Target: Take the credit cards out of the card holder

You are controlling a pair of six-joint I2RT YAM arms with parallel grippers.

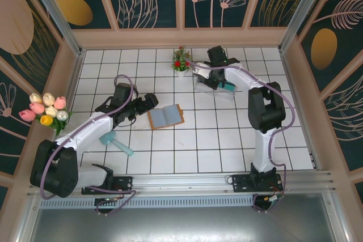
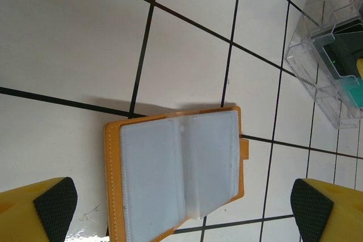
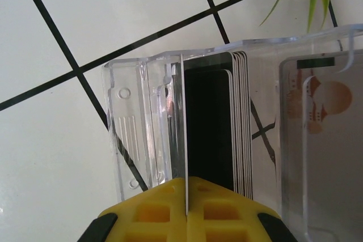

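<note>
The credit card is standing on its edge inside the clear plastic tray (image 3: 127, 134) beside the dark stack, so it would land there. The right gripper should open now.
The orange-brown card holder (image 1: 165, 116) lies open on the tiles, and its clear pockets (image 2: 176, 174) look empty. My left gripper (image 2: 181, 208) hovers over it, open, with one black pad (image 2: 54, 202) on each side; in the top view this gripper (image 1: 142, 103) is just left of the holder. My right gripper (image 3: 187, 188) is shut on a thin credit card (image 3: 185, 140), seen edge-on inside the clear plastic tray (image 3: 127, 134). From above, that card (image 1: 228, 88) shows teal at the right gripper (image 1: 220, 82). A teal tool with a long handle lies on the floor beside the left arm.
The tray (image 1: 215, 86) holds a stack of dark cards (image 3: 241, 123) and a white card with a tan circle (image 3: 323, 117). A small potted plant (image 1: 181, 63) stands just left of the tray. A tulip bunch (image 1: 45, 111) sits at the left wall.
</note>
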